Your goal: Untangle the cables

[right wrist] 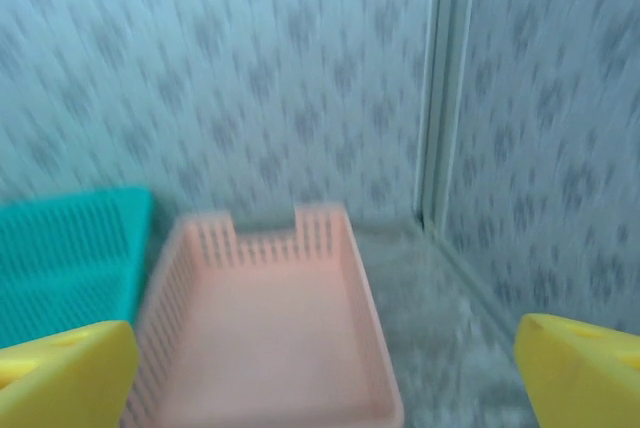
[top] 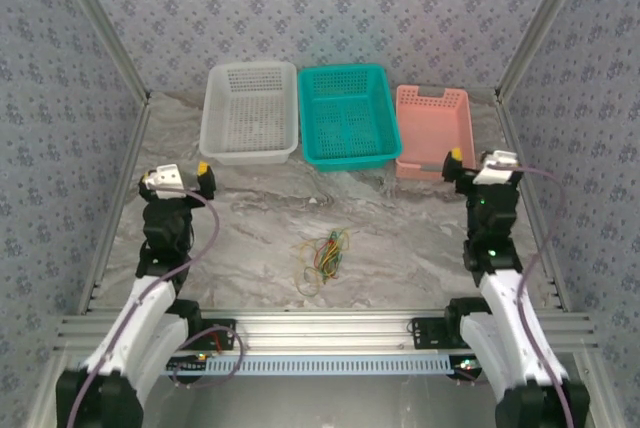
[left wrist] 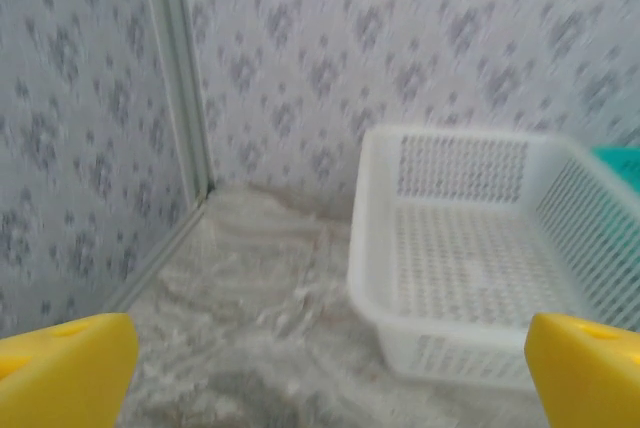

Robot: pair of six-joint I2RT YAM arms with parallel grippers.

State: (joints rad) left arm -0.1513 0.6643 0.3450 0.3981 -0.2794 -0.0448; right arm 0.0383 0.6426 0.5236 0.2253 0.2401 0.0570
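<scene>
My right gripper reaches the green cable next and grips its end at the tangle's edge. This leaves the bundle for my left gripper to untangle.
The cables lie in a small tangle of yellow, green and red wires on the marble table, near its front edge and between the two arms. My left gripper is raised at the left, well apart from the tangle. It faces the back wall, and its yellow fingertips stand wide with nothing between them. My right gripper is raised at the right and also faces away from the cables. It is open and empty, its yellow fingertips at the frame's bottom corners.
Three empty baskets stand in a row along the back: white, teal and pink. The white basket lies ahead of the left gripper. The pink basket lies ahead of the right one. Patterned walls with metal posts close in three sides.
</scene>
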